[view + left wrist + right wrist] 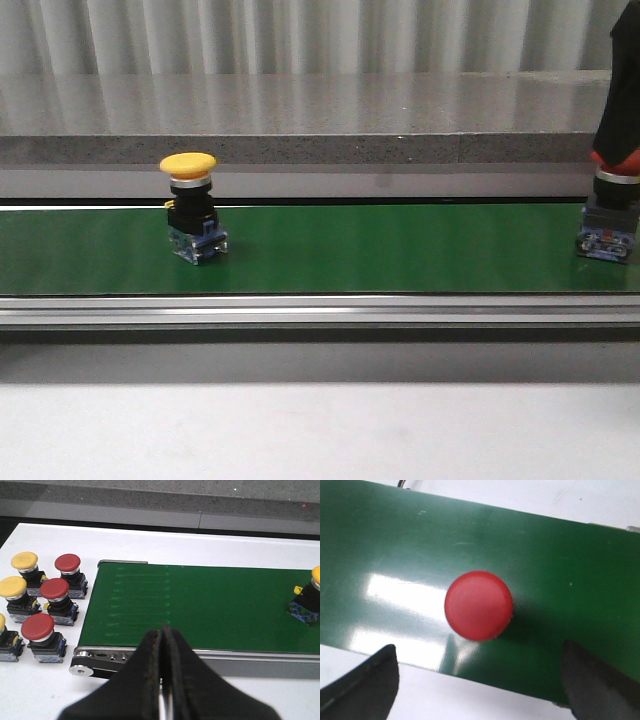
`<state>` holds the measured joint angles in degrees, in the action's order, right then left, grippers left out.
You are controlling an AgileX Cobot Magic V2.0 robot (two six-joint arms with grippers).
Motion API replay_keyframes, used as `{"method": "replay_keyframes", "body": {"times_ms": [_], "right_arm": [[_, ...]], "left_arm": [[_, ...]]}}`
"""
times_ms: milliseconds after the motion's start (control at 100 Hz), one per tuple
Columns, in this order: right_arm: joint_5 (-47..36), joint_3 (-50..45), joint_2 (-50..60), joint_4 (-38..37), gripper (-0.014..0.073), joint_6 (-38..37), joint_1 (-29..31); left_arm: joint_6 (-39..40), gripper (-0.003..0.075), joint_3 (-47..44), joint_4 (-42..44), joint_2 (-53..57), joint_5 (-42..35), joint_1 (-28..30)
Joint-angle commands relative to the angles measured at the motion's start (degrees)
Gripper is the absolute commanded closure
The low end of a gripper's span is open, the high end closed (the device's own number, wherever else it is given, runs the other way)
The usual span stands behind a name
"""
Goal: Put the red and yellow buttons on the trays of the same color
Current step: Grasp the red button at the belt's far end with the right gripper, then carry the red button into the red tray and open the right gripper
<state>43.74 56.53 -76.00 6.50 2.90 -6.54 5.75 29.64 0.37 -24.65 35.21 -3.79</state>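
My right gripper lowers first and only then closes on the red button, since my fingers are level with the red cap (627, 168), above the black body (616, 192).
A yellow button (192, 200) stands upright on the green belt (400, 245), left of the middle. It also shows at the edge of the left wrist view (309, 600). A red button (610, 215) stands on the belt at the far right. My right gripper (620, 140) hangs directly over it. From that wrist the red cap (479, 605) lies centred between the two fingers, and the right gripper (477, 652) is open and wide apart. My left gripper (162, 635) is shut on nothing, near the belt's left end. No trays are in view.
Several loose buttons stand on the white table beside the belt's left end, red ones (54, 592) and yellow ones (12, 590). The belt's metal side rail (320, 308) runs along its near edge. A grey stone ledge (300, 120) lies behind the belt.
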Motion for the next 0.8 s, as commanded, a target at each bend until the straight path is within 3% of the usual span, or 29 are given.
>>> {"method": "replay_keyframes", "body": {"times_ms": [0,290,380,550,600,790], "right_arm": [[-3.55,2.9,-1.67,-1.67,-0.0052,0.76,0.18],[-3.5,7.13,-8.96,-2.43,-0.0041,0.76,2.1],[-2.56,7.25,-9.83,-2.43,0.0064,0.64,2.99],[0.55,8.66,-9.88,-2.43,0.0407,0.42,5.37],[1.56,9.72,-9.83,-2.43,0.0447,0.41,6.2],[2.13,15.03,-9.83,-2.43,0.0449,0.41,10.7]], "left_arm": [[0.04,0.074,1.48,-0.37,-0.16,-4.26,-0.42],[0.04,0.074,1.48,-0.37,-0.16,-4.26,-0.42],[0.04,0.074,1.48,-0.37,-0.16,-4.26,-0.42],[0.04,0.074,1.48,-0.37,-0.16,-4.26,-0.42],[0.04,0.074,1.48,-0.37,-0.16,-4.26,-0.42],[0.04,0.074,1.48,-0.37,-0.16,-4.26,-0.42]]}}
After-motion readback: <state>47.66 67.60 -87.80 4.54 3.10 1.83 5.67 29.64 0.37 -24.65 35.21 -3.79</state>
